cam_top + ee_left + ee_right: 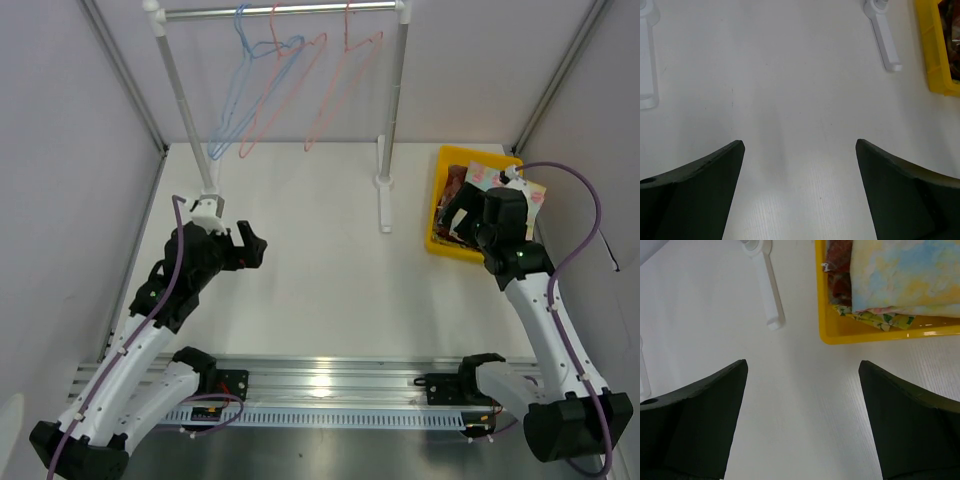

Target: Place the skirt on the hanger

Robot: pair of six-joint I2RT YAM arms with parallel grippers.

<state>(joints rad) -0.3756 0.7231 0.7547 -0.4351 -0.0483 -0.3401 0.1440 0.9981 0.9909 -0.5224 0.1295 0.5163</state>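
The top pastel piece has to go on the hanger, so I will reach it next with my right gripper and grab it by its edge. That leaves the folds free to open.
Three wire hangers hang on the white rack's rail at the back: a blue one (237, 95) and two pink ones (285, 85) (345, 90). Folded garments lie in a yellow bin (441, 205) at the right: a pastel blue-and-yellow piece (905, 275) on top, a dark red one (840, 267) and a yellow floral one (875, 320) beneath. I cannot tell which one is the skirt. My right gripper (458, 215) (802, 370) is open and empty at the bin's near left edge. My left gripper (255, 250) (800, 145) is open and empty over the bare white table at the left.
The rack's two posts stand on white feet, the right one (384, 200) (767, 295) just left of the bin and the left one (208, 205) (647, 65) beside my left arm. The bin also shows in the left wrist view (935, 55). Grey walls close in both sides.
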